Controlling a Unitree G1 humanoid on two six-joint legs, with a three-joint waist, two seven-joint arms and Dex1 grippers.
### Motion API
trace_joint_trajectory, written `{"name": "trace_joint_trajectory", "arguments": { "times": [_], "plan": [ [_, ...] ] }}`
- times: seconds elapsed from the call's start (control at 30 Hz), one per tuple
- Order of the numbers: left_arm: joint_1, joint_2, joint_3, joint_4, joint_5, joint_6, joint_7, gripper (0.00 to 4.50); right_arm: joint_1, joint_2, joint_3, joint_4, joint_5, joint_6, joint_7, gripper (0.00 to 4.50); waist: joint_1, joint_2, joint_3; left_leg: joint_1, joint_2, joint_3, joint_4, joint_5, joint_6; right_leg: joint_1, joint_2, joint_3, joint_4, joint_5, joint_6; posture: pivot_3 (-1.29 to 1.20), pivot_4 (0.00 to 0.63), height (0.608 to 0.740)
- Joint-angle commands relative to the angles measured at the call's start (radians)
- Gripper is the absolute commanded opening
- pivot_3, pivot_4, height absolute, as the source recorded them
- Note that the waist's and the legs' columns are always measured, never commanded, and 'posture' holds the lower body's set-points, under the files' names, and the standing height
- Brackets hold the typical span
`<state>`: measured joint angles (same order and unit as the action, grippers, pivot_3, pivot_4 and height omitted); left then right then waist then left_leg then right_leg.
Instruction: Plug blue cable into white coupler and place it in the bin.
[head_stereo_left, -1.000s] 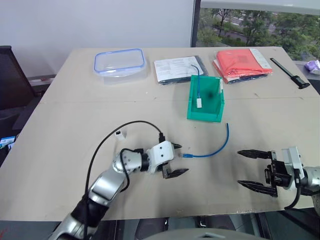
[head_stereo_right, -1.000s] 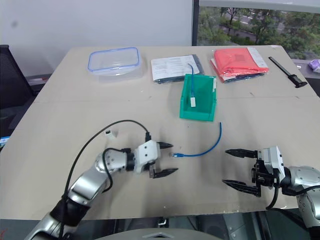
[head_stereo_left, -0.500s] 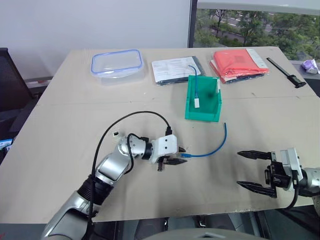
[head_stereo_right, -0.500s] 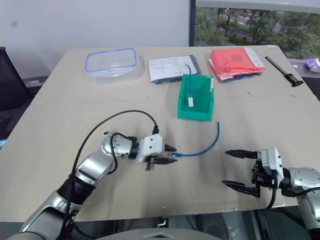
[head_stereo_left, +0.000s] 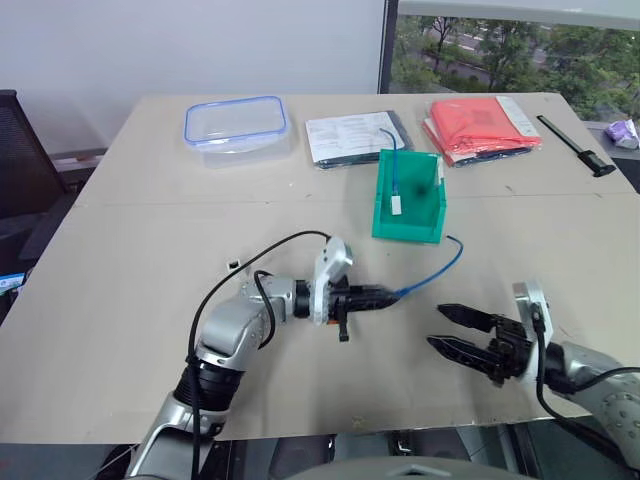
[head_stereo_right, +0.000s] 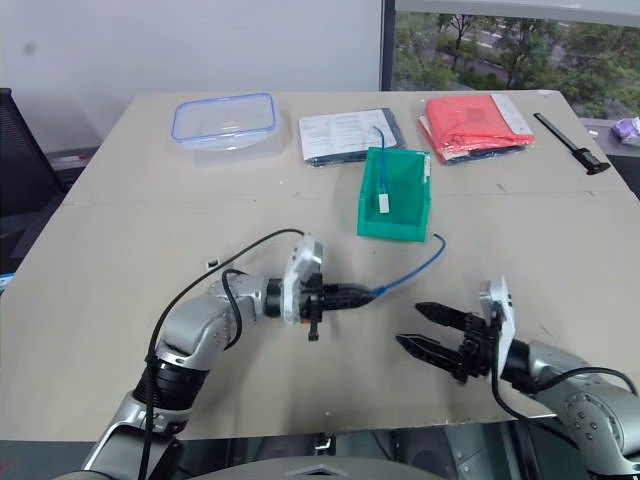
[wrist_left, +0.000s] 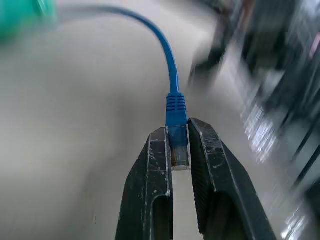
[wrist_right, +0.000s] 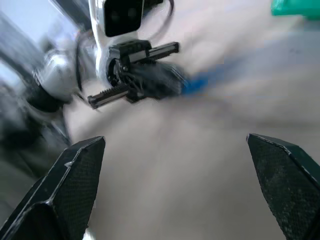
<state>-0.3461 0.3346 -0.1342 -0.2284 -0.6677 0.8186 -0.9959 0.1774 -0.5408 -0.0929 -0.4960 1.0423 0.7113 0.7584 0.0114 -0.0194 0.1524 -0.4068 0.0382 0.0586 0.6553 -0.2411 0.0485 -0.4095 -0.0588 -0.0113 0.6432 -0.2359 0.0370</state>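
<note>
My right gripper grabs the cable by its bare part next, beside my left gripper's fingers, since those fingers cover the plug end of the blue cable (head_stereo_left: 437, 270).
My left gripper (head_stereo_left: 378, 296) is shut on the clear plug of the blue cable (head_stereo_left: 437, 270), holding that end just above the table. The rest of the cable curves away toward the green bin (head_stereo_left: 408, 233). The left wrist view shows the plug (wrist_left: 178, 149) pinched between both fingers. A tiny white coupler (head_stereo_left: 233, 265) lies on the table behind my left forearm. My right gripper (head_stereo_left: 448, 332) hovers open and empty to the right of the held plug, with its fingertips toward it. Another blue cable with a white block (head_stereo_left: 397, 205) lies inside the bin.
A clear box with a blue-rimmed lid (head_stereo_left: 237, 122) stands at the back left. Papers (head_stereo_left: 355, 138), a red folder (head_stereo_left: 485, 125) and a black tool (head_stereo_left: 580, 145) lie along the far edge. Both arms are near the table's front edge.
My left gripper shut on the cable's plug, rolled and lifted it, pulling the cable up and slightly right. My right gripper stayed open, rolled, and moved left toward the plug.
</note>
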Motion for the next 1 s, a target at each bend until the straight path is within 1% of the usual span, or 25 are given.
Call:
{"name": "trace_joint_trajectory", "arguments": {
  "times": [0.03,0.17,0.27,0.33,0.37,0.4,0.43,0.47,0.5,0.53,0.6,0.63,0.8,0.87,0.9,0.93,1.0],
  "plan": [
    [0.012,-0.017,0.051,-0.077,-0.145,0.112,0.044,0.05,-0.044,0.077,-0.023,-0.037,0.117,0.011,-0.105,4.50,0.000,0.000,0.000,0.000,0.000,0.000,0.000,0.000,0.000,0.000,0.001,0.000,0.000,0.000,0.000,0.00,0.150,0.737],
    [0.016,-0.032,0.067,-0.094,-0.210,0.162,0.092,0.05,-0.102,0.159,-0.042,-0.026,0.208,-0.001,-0.181,4.50,0.000,0.000,0.000,-0.001,0.000,-0.002,0.000,0.000,0.000,0.000,0.004,0.000,0.000,0.002,0.003,0.00,0.150,0.737],
    [0.002,-0.047,0.080,-0.081,-0.238,0.174,0.123,0.05,-0.127,0.165,-0.043,-0.032,0.256,0.009,-0.188,4.50,0.002,0.000,0.000,-0.003,-0.001,-0.003,0.000,0.000,0.000,-0.002,0.005,0.000,0.000,0.002,0.003,0.00,0.150,0.737],
    [-0.006,-0.054,0.084,-0.071,-0.251,0.179,0.138,0.00,-0.132,0.151,-0.035,-0.038,0.256,0.017,-0.181,3.91,0.002,0.000,0.000,-0.004,-0.001,-0.004,0.000,0.000,0.000,-0.002,0.005,0.000,0.000,0.002,0.003,0.00,0.150,0.737],
    [-0.009,-0.056,0.084,-0.068,-0.255,0.180,0.143,0.00,-0.132,0.142,-0.031,-0.040,0.260,0.025,-0.176,3.69,0.002,0.000,0.000,-0.004,-0.001,-0.004,0.001,0.000,0.000,-0.002,0.005,0.000,0.000,0.002,0.003,0.00,0.150,0.737],
    [-0.012,-0.060,0.084,-0.066,-0.261,0.181,0.149,0.00,-0.131,0.135,-0.028,-0.041,0.266,0.031,-0.172,3.36,0.002,0.000,0.000,-0.005,-0.002,-0.005,0.001,0.000,0.000,-0.002,0.005,0.000,-0.001,0.002,0.003,0.00,0.150,0.737],
    [-0.013,-0.064,0.084,-0.064,-0.265,0.181,0.155,0.00,-0.133,0.131,-0.030,-0.039,0.271,0.035,-0.172,2.78,0.002,0.000,0.000,-0.005,-0.002,-0.005,0.001,0.000,0.000,-0.002,0.005,0.000,-0.001,0.002,0.003,0.00,0.150,0.737],
    [-0.015,-0.066,0.083,-0.063,-0.267,0.181,0.159,0.00,-0.134,0.127,-0.031,-0.038,0.274,0.037,-0.172,2.35,0.002,0.000,0.000,-0.005,-0.002,-0.005,0.001,0.000,0.000,-0.002,0.005,-0.001,-0.001,0.002,0.003,0.00,0.150,0.737],
    [-0.015,-0.068,0.083,-0.063,-0.270,0.180,0.164,0.00,-0.135,0.124,-0.031,-0.035,0.275,0.038,-0.172,1.72,0.002,0.000,0.000,-0.005,-0.002,-0.005,0.001,0.000,0.000,-0.002,0.005,-0.001,-0.001,0.002,0.003,0.00,0.150,0.737],
    [-0.015,-0.073,0.086,-0.062,-0.277,0.181,0.170,0.00,-0.136,0.121,-0.031,-0.032,0.273,0.038,-0.171,1.33,0.001,0.000,0.000,-0.005,-0.002,-0.006,0.001,0.000,0.000,-0.002,0.006,-0.001,-0.001,0.002,0.003,0.00,0.150,0.737],
    [-0.012,-0.076,0.087,-0.062,-0.286,0.183,0.178,0.00,-0.140,0.121,-0.033,-0.025,0.273,0.036,-0.173,0.36,0.001,0.000,0.000,-0.006,-0.002,-0.007,0.001,0.000,0.000,-0.002,0.006,-0.002,0.000,0.002,0.003,0.00,0.150,0.737],
    [-0.008,-0.074,0.084,-0.066,-0.289,0.184,0.176,0.00,-0.144,0.126,-0.038,-0.021,0.287,0.034,-0.180,0.05,0.001,0.000,0.000,-0.006,-0.002,-0.007,0.001,0.000,0.000,-0.002,0.006,-0.002,0.000,0.002,0.003,0.00,0.150,0.737],
    [0.020,-0.049,0.074,-0.081,-0.304,0.182,0.155,0.00,-0.157,0.129,-0.052,-0.013,0.326,0.031,-0.187,0.05,0.001,0.000,0.000,-0.006,-0.001,-0.008,0.001,0.000,0.000,-0.002,0.006,-0.002,0.000,0.002,0.003,0.00,0.150,0.737],
    [0.026,-0.045,0.087,-0.070,-0.323,0.183,0.152,0.99,-0.159,0.121,-0.052,-0.008,0.328,0.040,-0.173,0.00,0.001,0.000,0.000,-0.006,-0.001,-0.008,0.001,0.000,0.000,-0.002,0.006,-0.002,0.000,0.002,0.003,0.00,0.150,0.737],
    [0.027,-0.042,0.094,-0.067,-0.337,0.187,0.147,1.29,-0.160,0.120,-0.052,-0.007,0.329,0.043,-0.170,0.00,0.001,0.000,0.000,-0.006,-0.001,-0.008,0.001,0.000,0.000,-0.002,0.006,-0.002,0.000,0.002,0.003,0.00,0.150,0.737],
    [0.027,-0.039,0.098,-0.065,-0.347,0.190,0.143,1.83,-0.162,0.119,-0.052,-0.005,0.329,0.044,-0.168,0.00,0.001,0.000,0.000,-0.006,-0.001,-0.007,0.001,0.000,0.000,-0.002,0.006,-0.002,0.000,0.002,0.003,0.00,0.150,0.737],
    [0.035,-0.027,0.090,-0.079,-0.326,0.173,0.150,2.76,-0.172,0.123,-0.054,0.004,0.331,0.041,-0.169,0.00,0.001,0.000,0.000,-0.006,-0.001,-0.008,0.001,0.000,0.000,-0.002,0.006,-0.003,0.000,0.002,0.003,0.00,0.150,0.737]
  ]
}}
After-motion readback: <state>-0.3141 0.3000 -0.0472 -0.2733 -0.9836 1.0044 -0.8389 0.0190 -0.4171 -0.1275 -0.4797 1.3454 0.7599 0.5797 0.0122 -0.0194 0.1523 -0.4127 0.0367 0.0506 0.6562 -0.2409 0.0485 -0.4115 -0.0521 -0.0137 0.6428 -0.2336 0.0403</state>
